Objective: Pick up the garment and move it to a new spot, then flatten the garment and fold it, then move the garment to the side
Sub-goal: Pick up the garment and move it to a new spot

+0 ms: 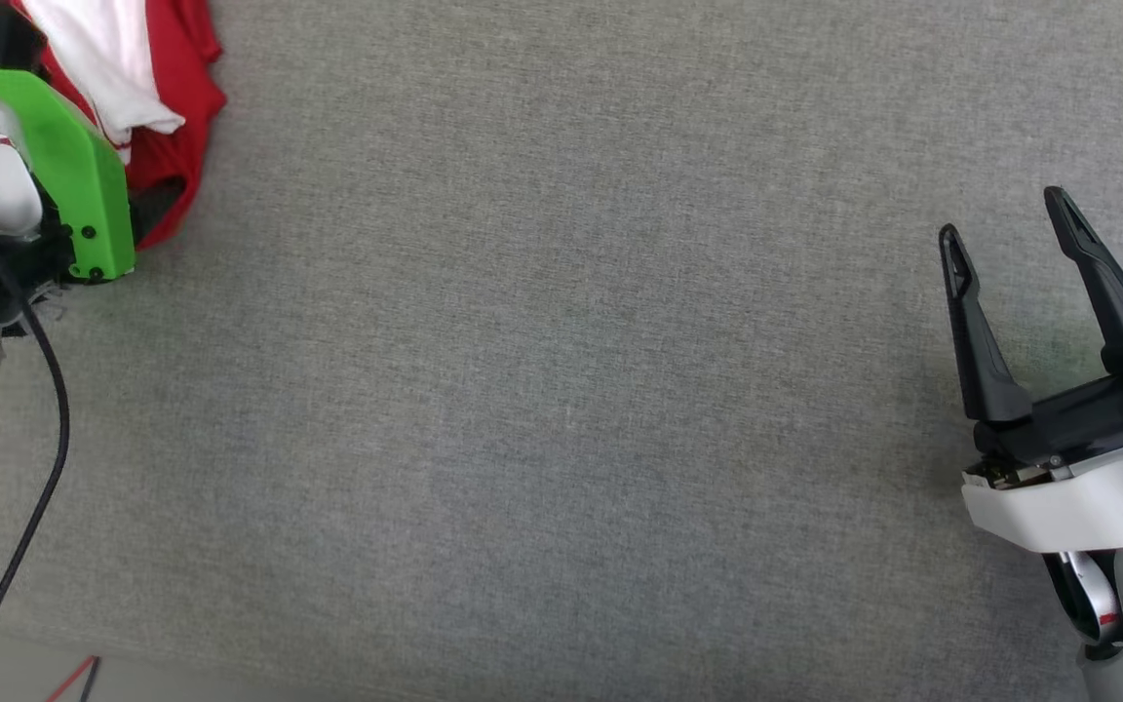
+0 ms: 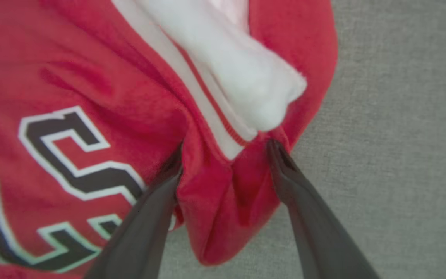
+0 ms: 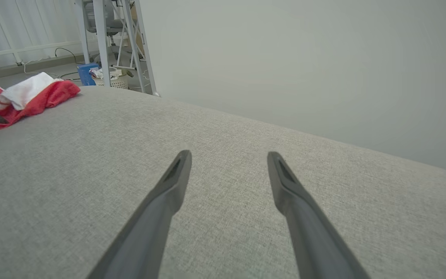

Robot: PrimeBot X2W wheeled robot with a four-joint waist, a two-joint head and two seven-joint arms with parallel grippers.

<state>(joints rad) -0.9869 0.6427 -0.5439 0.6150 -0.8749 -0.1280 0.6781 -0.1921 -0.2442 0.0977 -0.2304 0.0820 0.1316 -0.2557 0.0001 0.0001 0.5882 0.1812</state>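
The garment has a red fold bunched up below the sleeve trim, and its lettered front lies slack. My left gripper should grip the garment by that bunched fold (image 2: 212, 200) next.
The garment (image 1: 172, 88), a crumpled red jersey with a white sleeve, lies at the far left of the grey surface. In the left wrist view it (image 2: 91, 85) shows black white-outlined lettering and white-red trim. My left gripper (image 2: 226, 149) stands open over its near edge, with a bunched red fold between the two fingers (image 2: 149, 217). In the head view a green wrist cover (image 1: 74, 166) hides all but one dark tip of those fingers. My right gripper (image 1: 1002, 216) is open at the right, above bare cloth and far from the garment (image 3: 33, 100); nothing is between its fingers (image 3: 229, 154).
The grey fabric surface (image 1: 561, 390) stretches wide between the two arms. A black cable (image 1: 45, 419) hangs along the left arm. Beyond the surface's far edge stand metal frame legs (image 3: 99, 38), a blue box (image 3: 84, 73) and a pale basket (image 3: 110, 80), beside a white wall.
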